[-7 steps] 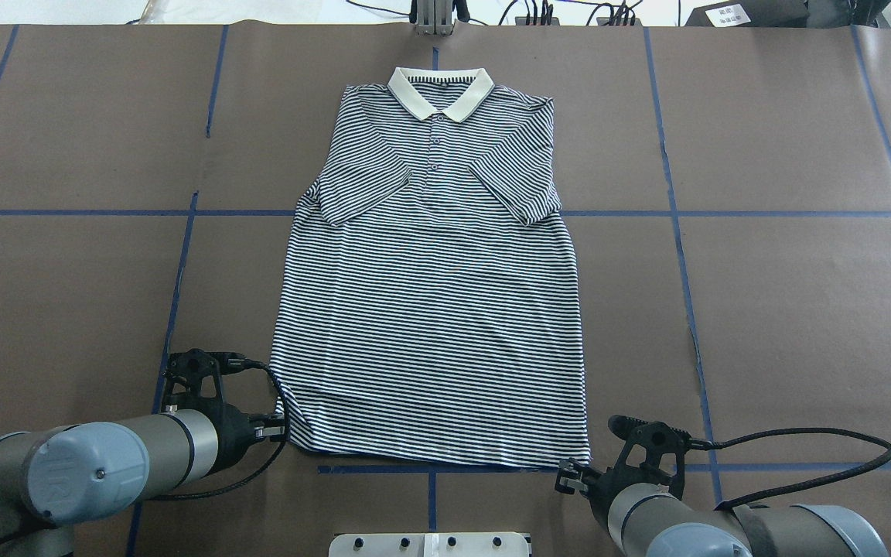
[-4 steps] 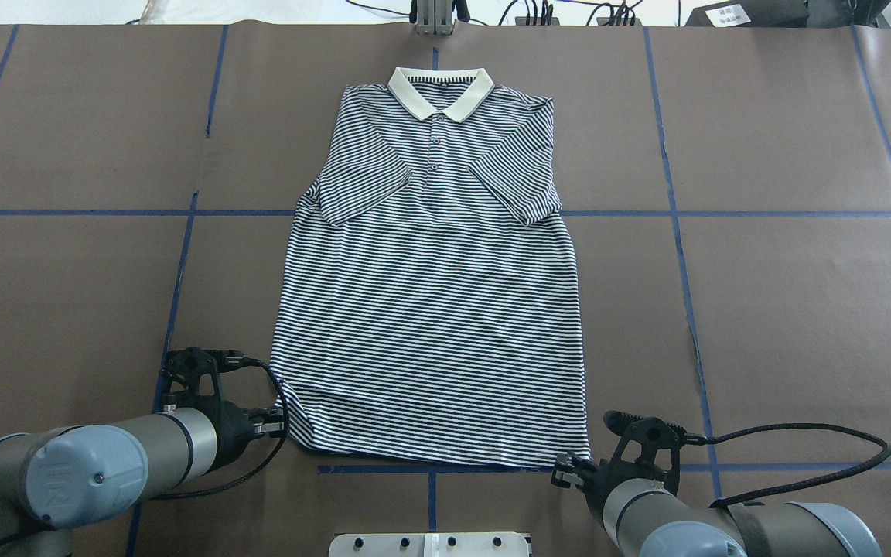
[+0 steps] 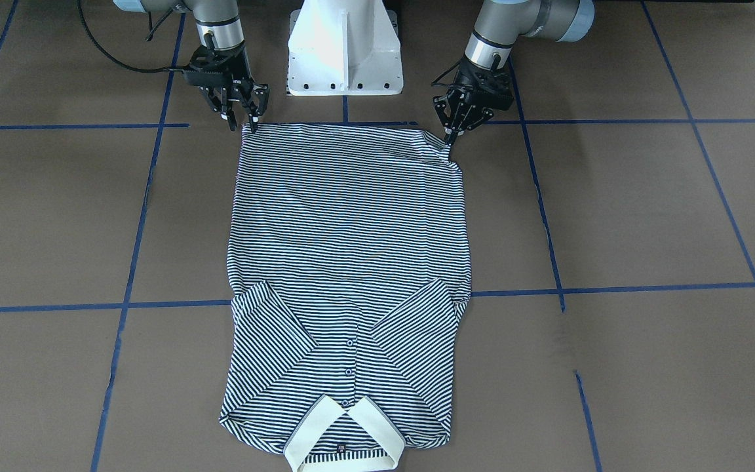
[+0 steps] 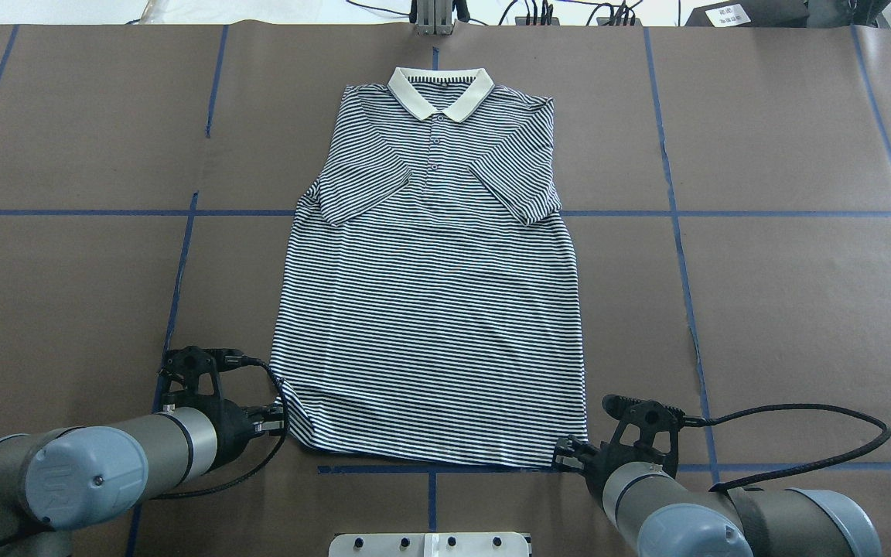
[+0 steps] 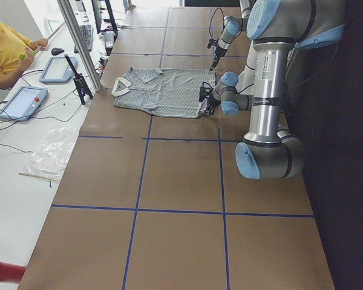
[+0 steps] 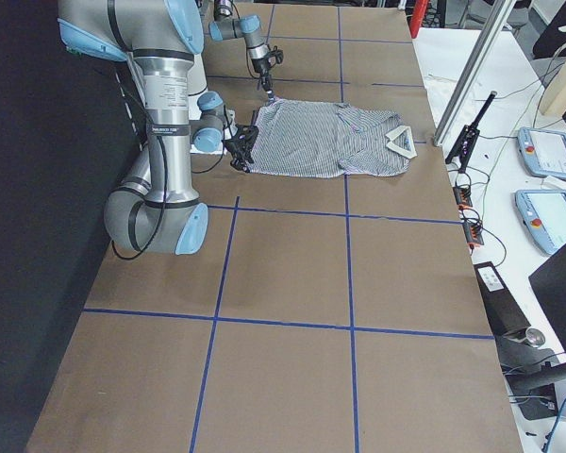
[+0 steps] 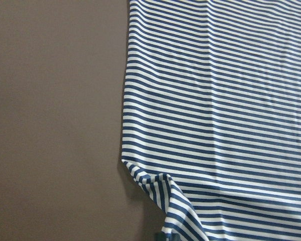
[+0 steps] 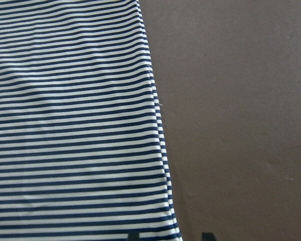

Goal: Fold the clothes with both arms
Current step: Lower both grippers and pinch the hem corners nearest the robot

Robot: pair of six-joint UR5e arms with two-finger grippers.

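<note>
The shirt's striped body [image 3: 347, 212] is lying flat on the table. My right gripper should next grab the shirt by its free hem corner [image 3: 251, 129], where the hem ends.
The striped polo shirt [image 4: 430, 309] lies flat on the brown table, its cream collar [image 4: 439, 93] at the far end and both sleeves folded inward. It also shows in the front view [image 3: 351, 229]. My left gripper [image 4: 279, 423] is at the near-left hem corner. It is shut on that corner, which rises puckered in the left wrist view [image 7: 165, 201]. In the front view the left gripper [image 3: 449, 136] tapers to a closed point. My right gripper [image 4: 565, 458] [image 3: 242, 123] is open, its fingertips [image 8: 133, 236] straddling the near-right hem corner [image 8: 165, 211].
The white pedestal base [image 3: 345, 46] stands just behind the hem. A white plate [image 4: 430, 544] sits at the near table edge. Blue tape lines cross the brown cover. A metal post [image 4: 434, 15] stands beyond the collar. An operator in yellow [image 5: 6, 48] sits by tablets off the far side.
My right gripper has moved forward and slightly left, up to the near-right hem corner. My left gripper has stayed at its corner.
</note>
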